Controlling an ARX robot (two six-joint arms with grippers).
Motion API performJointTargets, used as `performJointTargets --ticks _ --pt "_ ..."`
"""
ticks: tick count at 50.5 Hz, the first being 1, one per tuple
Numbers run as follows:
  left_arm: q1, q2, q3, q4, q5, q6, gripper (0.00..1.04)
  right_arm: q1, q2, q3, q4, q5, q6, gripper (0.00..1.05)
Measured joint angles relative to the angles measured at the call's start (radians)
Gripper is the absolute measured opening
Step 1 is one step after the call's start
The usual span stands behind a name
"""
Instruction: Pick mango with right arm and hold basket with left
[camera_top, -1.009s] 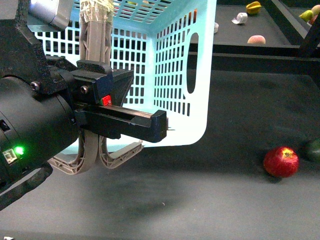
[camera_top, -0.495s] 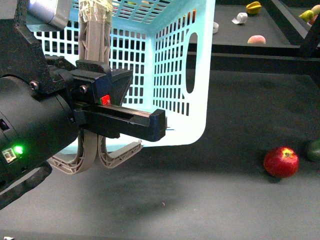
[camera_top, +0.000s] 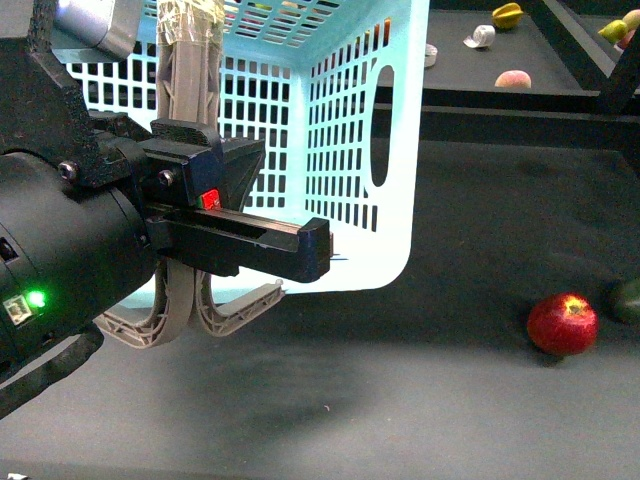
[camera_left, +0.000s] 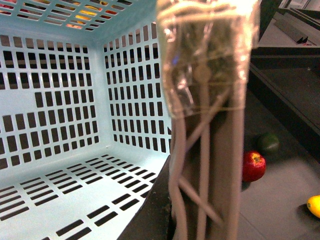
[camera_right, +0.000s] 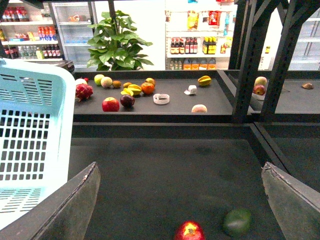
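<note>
My right gripper should next pick the yellow mango by its rounded sides while my other gripper holds the basket (camera_left: 75, 100).
My left gripper (camera_top: 190, 235) is shut on the grey-brown swing handles (camera_top: 188, 90) of the pale turquoise basket (camera_top: 350, 150) and holds it tilted above the dark table. In the left wrist view the taped handles (camera_left: 210, 125) stand just right of the middle, with the basket's slotted inside (camera_left: 60, 125) to the left. The yellow mango (camera_left: 314, 205) shows only there, at the picture's edge, on the table to the front right of the red apple (camera_left: 254, 166). My right gripper (camera_right: 180, 200) is open and empty above the table, with the apple (camera_right: 189, 231) and the dark green fruit (camera_right: 237, 221) between its fingers (camera_right: 65, 210). The mango is out of the right wrist view.
The red apple (camera_top: 563, 323) and green fruit (camera_top: 628, 300) lie on the table to the right of the basket. A raised back shelf (camera_right: 165, 107) holds several fruits. Black frame posts (camera_right: 247, 60) stand at the right.
The basket has drifted very slightly to the left in my left gripper. Nothing else has visibly moved.
</note>
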Motion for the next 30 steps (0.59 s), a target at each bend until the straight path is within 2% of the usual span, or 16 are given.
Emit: performJointTargets --ticks 2,5,7,15,30 --pt "0.0 0.0 0.0 0.0 0.0 0.0 0.06 0.004 0.004 0.001 -0.007 0.018 0.009 0.96" --pt "0.0 0.0 0.0 0.0 0.001 0.0 0.06 0.039 0.069 0.034 -0.092 0.169 0.092 0.96" --pt "0.0 -0.001 -0.002 0.0 0.0 -0.001 0.06 0.034 0.13 0.037 -0.087 0.202 0.144 0.96" --pt "0.0 -0.001 -0.002 0.0 0.0 0.0 0.06 -0.033 0.296 0.04 0.017 0.136 0.196 0.96" --pt "0.0 -0.002 -0.002 0.0 0.0 0.0 0.06 -0.142 0.76 0.054 0.336 0.02 0.144 0.96"
